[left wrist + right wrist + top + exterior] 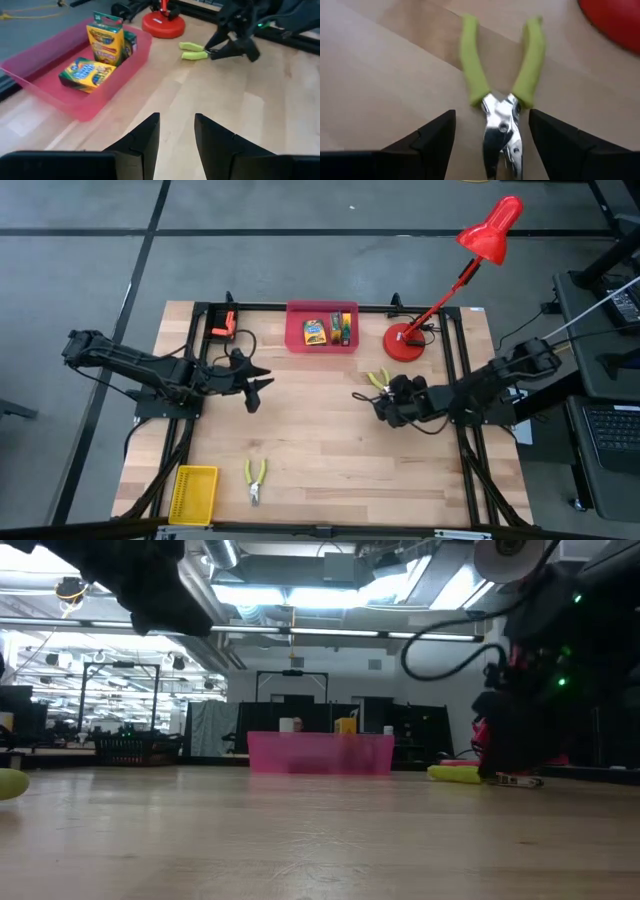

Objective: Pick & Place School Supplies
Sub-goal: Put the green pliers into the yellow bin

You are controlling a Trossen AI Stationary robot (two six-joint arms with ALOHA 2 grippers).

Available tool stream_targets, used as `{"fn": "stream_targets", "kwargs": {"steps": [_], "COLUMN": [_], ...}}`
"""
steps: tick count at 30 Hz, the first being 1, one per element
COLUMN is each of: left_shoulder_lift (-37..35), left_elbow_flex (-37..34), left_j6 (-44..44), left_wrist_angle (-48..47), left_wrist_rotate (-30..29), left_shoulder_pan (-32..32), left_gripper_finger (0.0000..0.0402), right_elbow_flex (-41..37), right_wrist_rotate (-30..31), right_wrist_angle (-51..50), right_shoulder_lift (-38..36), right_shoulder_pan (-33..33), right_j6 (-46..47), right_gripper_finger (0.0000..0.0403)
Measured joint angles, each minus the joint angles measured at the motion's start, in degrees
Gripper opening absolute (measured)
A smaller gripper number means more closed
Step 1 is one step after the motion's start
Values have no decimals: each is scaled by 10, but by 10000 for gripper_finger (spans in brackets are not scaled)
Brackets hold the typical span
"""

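The right gripper grabs the pliers by their metal head [503,131] next, leaving the pliers' green handles free to grab.
Crayon boxes [97,55], printed yellow and green, sit in a pink tray [296,340] at the table's far middle: one flat, two upright. The tray also shows in the left wrist view [75,102]. I cannot make out any orange sticks. My right gripper [492,122] is open and low over the table at the right [375,402]. Its fingers stand on either side of the metal head of green-handled pliers [501,125] without touching it. My left gripper [177,127] is open and empty, above the table's left middle [255,385], facing the tray.
A red desk lamp [405,340] stands at the far right, just beyond the pliers. A second pair of green-handled pliers [255,480] and a yellow bin [193,493] lie near the front left. A small orange object [225,325] sits at the far left.
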Motion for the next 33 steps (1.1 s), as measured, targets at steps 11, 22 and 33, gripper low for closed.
{"fn": "stream_targets", "kwargs": {"steps": [11, 22, 33], "left_shoulder_lift": [0, 0, 0], "left_elbow_flex": [-7, -7, -7], "left_j6": [2, -26, -73], "left_wrist_angle": [49, 67, 67], "left_wrist_rotate": [27, 27, 26], "left_shoulder_pan": [0, 1, -15], "left_gripper_finger": [118, 116, 116], "right_elbow_flex": [3, -2, 34], "right_wrist_rotate": [8, -1, -188], "right_wrist_angle": [8, 109, 445], "right_shoulder_lift": [52, 51, 49], "right_shoulder_pan": [-7, -6, 33], "right_j6": [92, 230, 78], "right_gripper_finger": [240, 99, 127]}}
